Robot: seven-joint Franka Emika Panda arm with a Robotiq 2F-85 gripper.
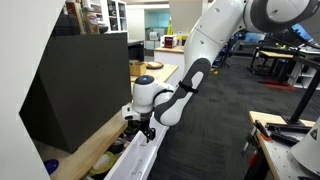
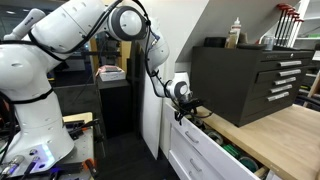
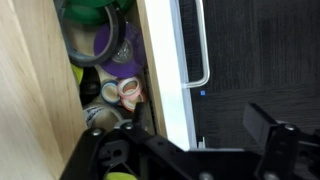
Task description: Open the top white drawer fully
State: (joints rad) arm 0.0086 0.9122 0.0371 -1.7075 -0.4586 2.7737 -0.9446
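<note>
Next, my gripper grabs the top edge of the drawer's front, one finger inside and one outside, to pull the top white drawer (image 1: 138, 160) fully open.
The top white drawer (image 1: 138, 160) of the cabinet under the wooden counter stands partly pulled out; it also shows in an exterior view (image 2: 215, 150). In the wrist view its white front (image 3: 165, 70) carries a metal handle (image 3: 203, 50), and the inside holds tape rolls (image 3: 128, 92) and green and purple items. My gripper (image 3: 197, 130) is open and straddles the drawer front's top edge, with one finger inside the drawer and the other outside over the carpet. The gripper shows at the drawer's far end in both exterior views (image 1: 146, 128) (image 2: 190, 110).
A black tool chest (image 2: 250, 80) (image 1: 70, 90) stands on the wooden counter (image 2: 285, 135) above the drawer. Bottles (image 2: 237, 32) stand on top of the chest. More white drawer fronts (image 2: 190, 160) lie below. Dark carpet (image 1: 215, 130) lies in front of the cabinet.
</note>
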